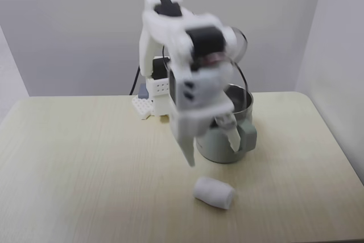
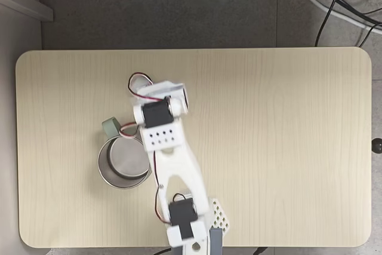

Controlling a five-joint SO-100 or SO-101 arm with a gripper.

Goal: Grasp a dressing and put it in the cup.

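The gripper picks up the dressing (image 1: 214,193) by its curved sides next, to put it in the cup (image 1: 223,151).
The dressing (image 1: 214,193), a small white roll, lies on its side on the wooden table near the front edge. My gripper (image 1: 212,155) hangs just above and behind it, pointing down with its jaws spread apart and nothing between them. The cup (image 1: 223,151), a squat sage-green mug with a steel rim, stands right behind the gripper and is partly covered by it. In the fixed view from above, the cup (image 2: 102,170) sits left of my arm (image 2: 179,174), its handle (image 2: 109,126) pointing up in the picture.
My arm's white base (image 2: 194,231) with a perforated plate (image 2: 219,216) is mounted at the table's bottom edge in the view from above. The pale wooden table (image 2: 286,147) stretches wide to the right. Cables (image 2: 334,4) lie on the floor beyond it.
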